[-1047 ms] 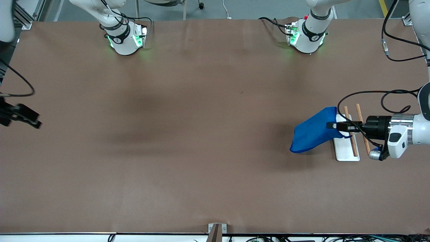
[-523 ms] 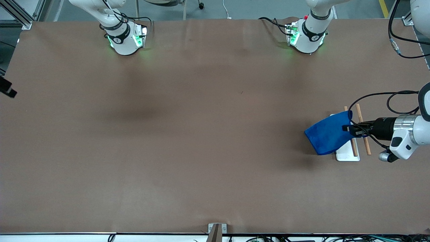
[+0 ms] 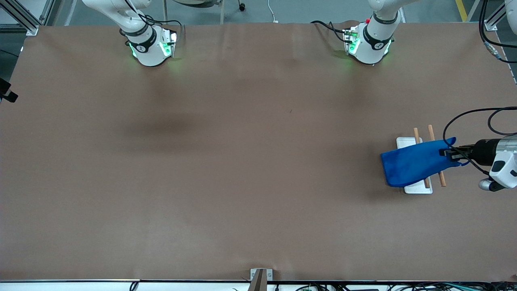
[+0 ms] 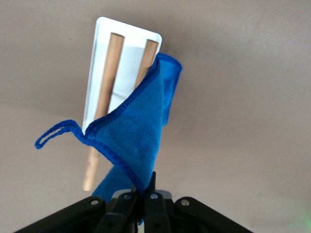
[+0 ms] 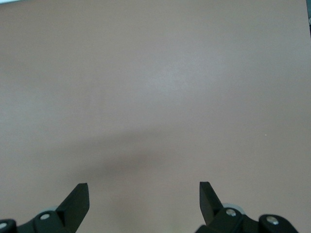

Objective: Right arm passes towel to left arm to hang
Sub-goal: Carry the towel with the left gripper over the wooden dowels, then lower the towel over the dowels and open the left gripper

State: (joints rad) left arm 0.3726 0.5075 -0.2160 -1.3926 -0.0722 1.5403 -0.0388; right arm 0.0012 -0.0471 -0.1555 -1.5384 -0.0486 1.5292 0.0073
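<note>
My left gripper needs to stay closed on the towel and move about 11 cm across, away from the white base, and about 4 cm down before it opens, so that the towel lies evenly across the wooden rods. The towel has its far end past the white base.
The bright blue towel is gripped at one corner by my left gripper, which is shut on it. The towel stretches over a rack with a white base and two wooden rods. In the left wrist view the towel hangs from the left gripper in front of the rods, with its loop sticking out sideways. My right gripper is open and empty over bare table. In the front view only a black tip of it shows at the right arm's end.
The brown table carries only the rack, at the left arm's end. Both arm bases stand along the edge farthest from the front camera. A black cable loops above the left wrist.
My left gripper has pulled the towel toward the left arm's end, spreading it over the rack's rods. My right gripper has withdrawn almost out of the front view.
</note>
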